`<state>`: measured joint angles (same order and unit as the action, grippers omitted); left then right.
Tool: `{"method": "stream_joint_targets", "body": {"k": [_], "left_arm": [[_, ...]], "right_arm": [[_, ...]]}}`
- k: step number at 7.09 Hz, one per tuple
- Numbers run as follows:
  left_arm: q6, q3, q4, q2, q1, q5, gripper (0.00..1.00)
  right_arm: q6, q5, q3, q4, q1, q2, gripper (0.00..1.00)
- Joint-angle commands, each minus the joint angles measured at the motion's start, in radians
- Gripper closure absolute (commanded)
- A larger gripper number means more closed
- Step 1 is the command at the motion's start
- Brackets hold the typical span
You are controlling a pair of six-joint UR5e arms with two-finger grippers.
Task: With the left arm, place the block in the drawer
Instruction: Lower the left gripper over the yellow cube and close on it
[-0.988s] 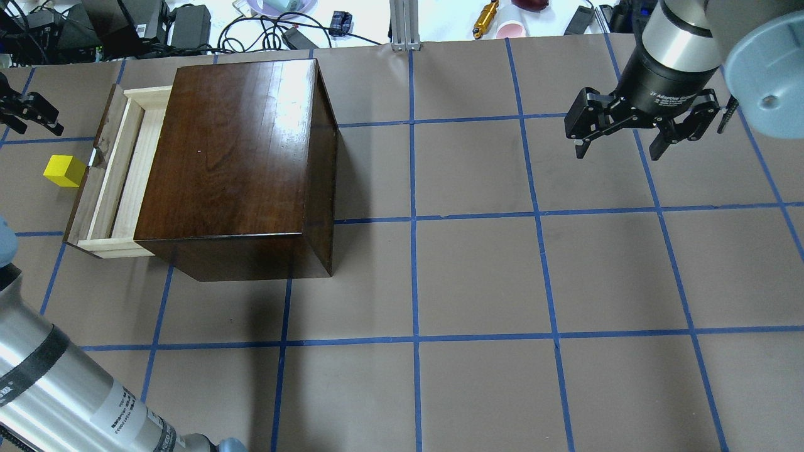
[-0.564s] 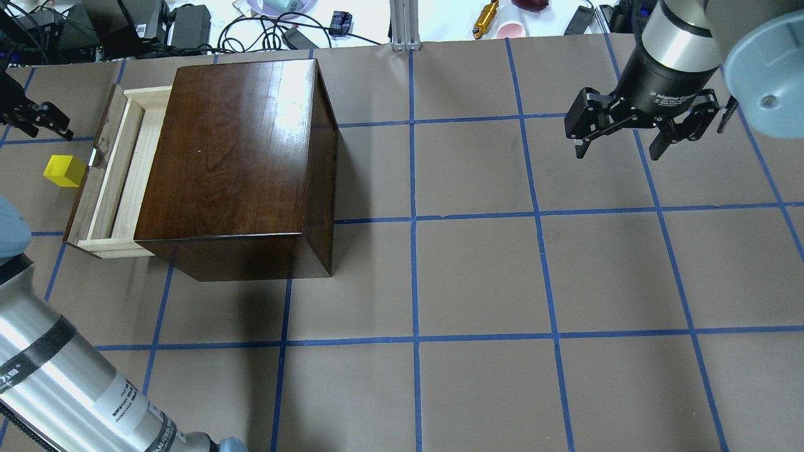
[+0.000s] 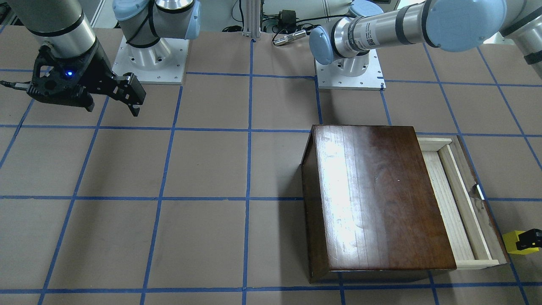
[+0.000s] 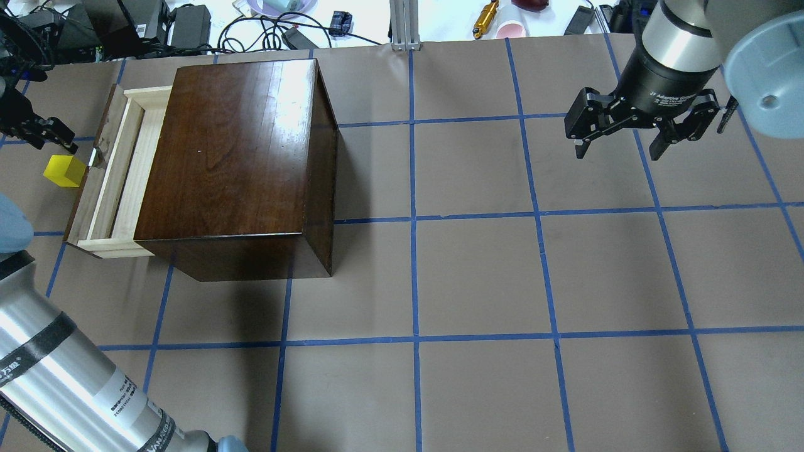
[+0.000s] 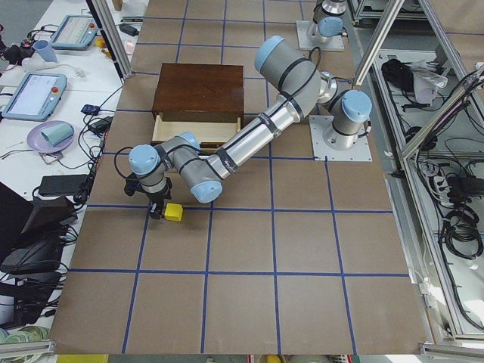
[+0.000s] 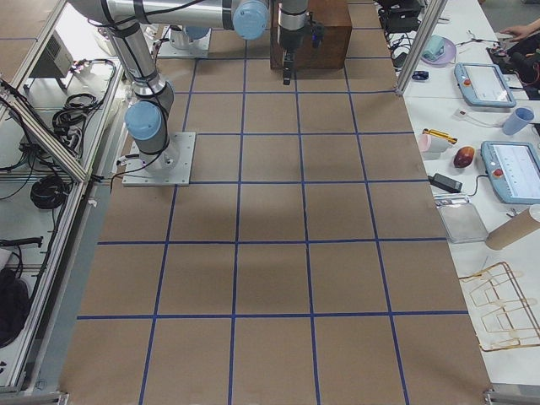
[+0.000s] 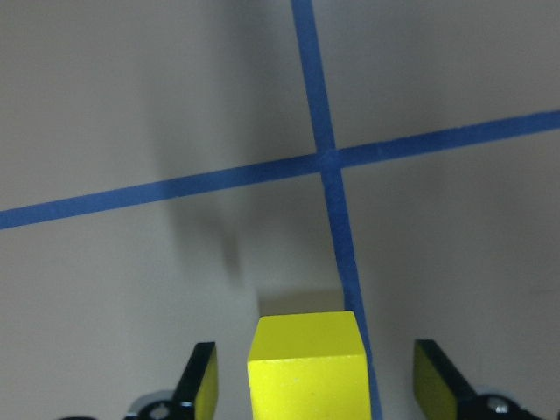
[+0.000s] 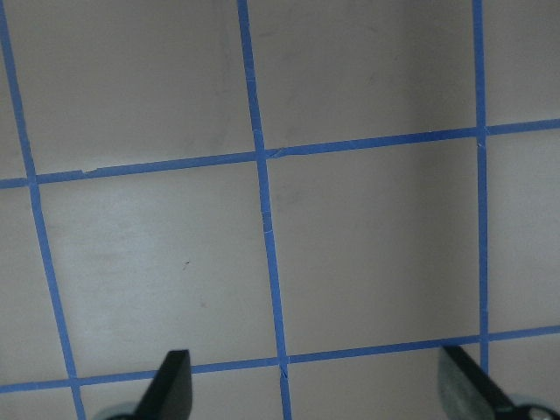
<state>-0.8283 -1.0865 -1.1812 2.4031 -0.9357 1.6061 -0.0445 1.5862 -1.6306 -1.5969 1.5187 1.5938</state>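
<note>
I will next grab the yellow block by its opposite sides with my left gripper, to put it in the drawer (image 3: 452, 203).
The yellow block (image 4: 63, 171) sits on the table just outside the drawer's dark front board; it also shows in the front-facing view (image 3: 513, 242). The drawer (image 4: 119, 172) stands partly pulled out of the dark-brown box (image 4: 239, 157), and its pale tray looks empty. My left gripper (image 7: 319, 394) is open and low over the block (image 7: 304, 363), one finger on each side with gaps between. A finger (image 3: 532, 238) shows at that view's right edge. My right gripper (image 4: 619, 149) is open and empty, hovering far off on the other side.
Cables, power bricks and small items (image 4: 188, 25) lie beyond the table's far edge. The box's top (image 3: 377, 199) rises well above the drawer. The left arm's forearm (image 4: 69, 389) crosses the near left corner. Blue tape lines grid the brown table.
My left gripper has moved from the far left edge toward the block and now straddles it. The block, the drawer and the right arm have not moved.
</note>
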Motion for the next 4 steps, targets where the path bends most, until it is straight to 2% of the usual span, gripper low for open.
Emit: {"method": "stream_joint_targets", "body": {"k": [1,4], "left_arm": [[-0.017,-0.024,0.002,0.007,0.012,0.005,0.19],[-0.052,-0.021,0.002,0.014,0.017,0.005,0.19]], "right_arm": [[0.0,0.0,0.0,0.0,0.0,0.0,0.0],[0.0,0.0,0.0,0.0,0.0,0.0,0.0]]}}
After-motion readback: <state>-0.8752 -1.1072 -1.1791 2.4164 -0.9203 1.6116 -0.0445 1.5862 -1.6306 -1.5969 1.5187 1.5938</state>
